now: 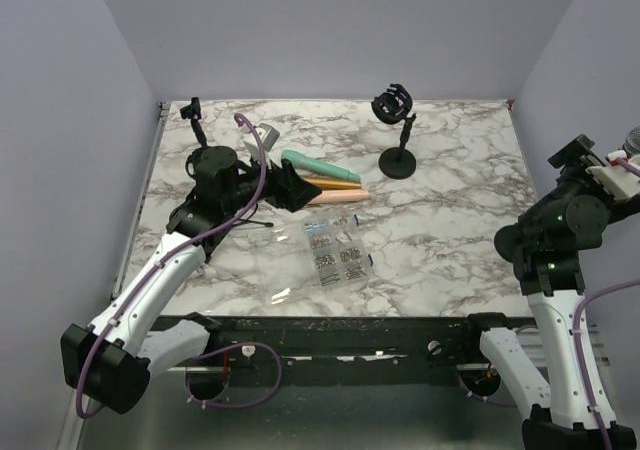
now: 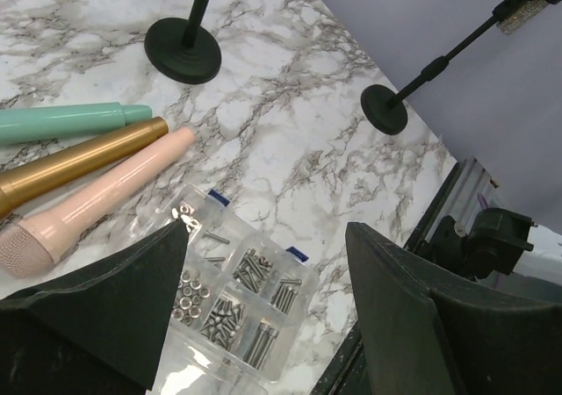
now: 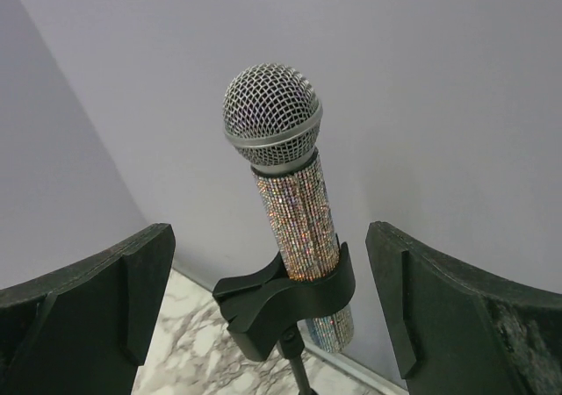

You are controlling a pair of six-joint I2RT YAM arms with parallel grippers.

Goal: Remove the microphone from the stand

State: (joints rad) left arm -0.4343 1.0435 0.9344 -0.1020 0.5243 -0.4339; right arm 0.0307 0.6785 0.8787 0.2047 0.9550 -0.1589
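The right gripper should next take the microphone off the stand, so it should grab the microphone's glittery handle between mesh head (image 1: 632,140) and black clip, which leaves the clip free for that.
A glittery silver microphone (image 3: 294,206) with a mesh head stands upright in the black clip (image 3: 281,294) of a stand. My right gripper (image 3: 268,241) is open, one finger on each side of the microphone and clip, not touching either. In the top view only the mesh head (image 1: 632,140) shows at the right edge, beside my right gripper (image 1: 600,165). In the left wrist view the stand's round base (image 2: 385,108) sits on the marble. My left gripper (image 2: 263,237) is open and empty above a clear screw box (image 2: 237,298).
An empty clip stand (image 1: 398,135) stands at the table's back middle, and a small stand (image 1: 195,118) at the back left. Teal (image 1: 318,164), gold (image 1: 335,182) and pink (image 1: 340,197) microphones lie beside the screw box (image 1: 335,252). The wall is close behind the right gripper.
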